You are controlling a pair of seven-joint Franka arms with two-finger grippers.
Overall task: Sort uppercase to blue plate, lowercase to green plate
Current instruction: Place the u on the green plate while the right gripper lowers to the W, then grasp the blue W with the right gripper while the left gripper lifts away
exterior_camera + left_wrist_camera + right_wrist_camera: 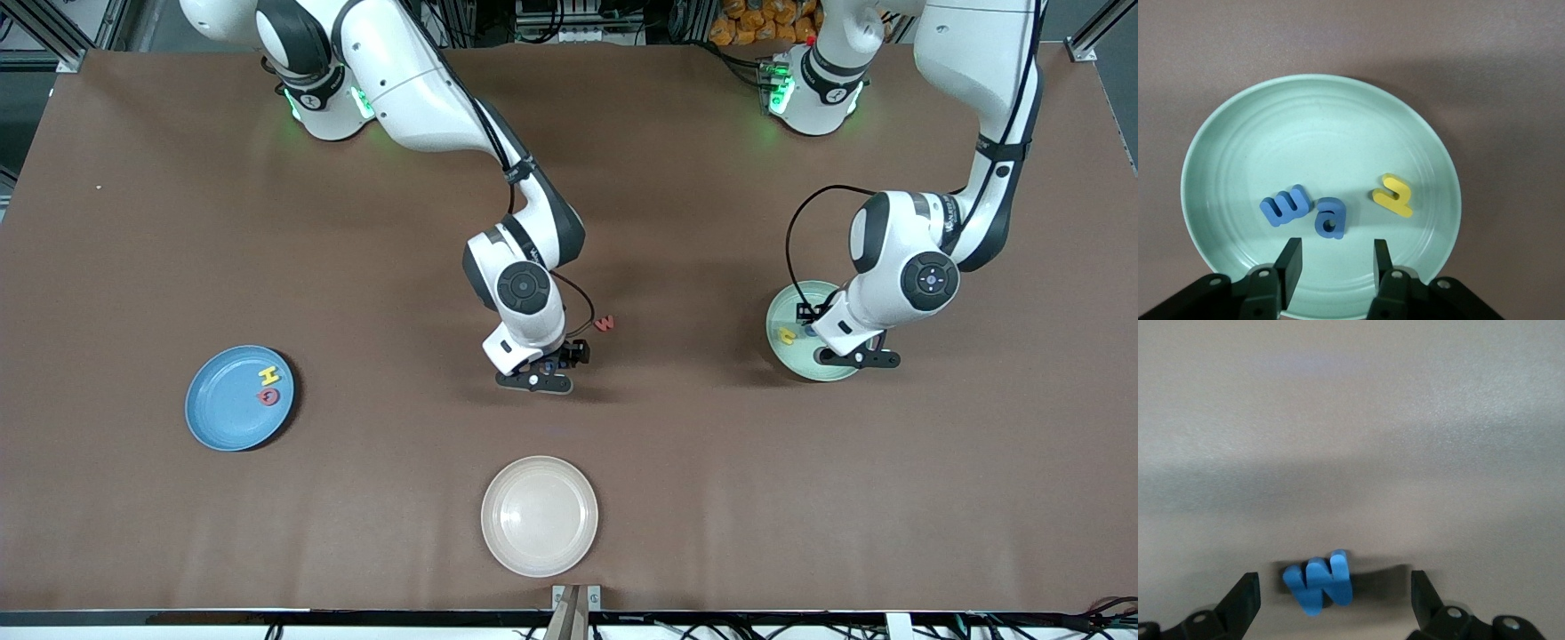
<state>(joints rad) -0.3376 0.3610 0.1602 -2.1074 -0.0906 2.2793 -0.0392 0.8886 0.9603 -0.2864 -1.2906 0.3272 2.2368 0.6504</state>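
Observation:
The blue W (1317, 583) sits low between both fingers in the right wrist view, so my right gripper closes on it next.
My right gripper (544, 367) is open and low over the table's middle, its fingers on either side of the blue W (1318, 583), which lies on the table. The pinkish-red w (605, 323) lies on the table just beside it. The blue plate (222, 413) holds the yellow H (268, 377) and the pinkish-red Q (268, 396). My left gripper (1335, 263) is open and empty over the green plate (1211, 147), which holds the blue m-like letter (1286, 205), the blue a-like letter (1329, 218) and the yellow h (1393, 195). The teal-green R does not show.
A cream plate (540, 516) stands near the table's front edge, nearer to the front camera than the right gripper. The blue plate is toward the right arm's end of the table, and the green plate (797, 362) toward the left arm's end.

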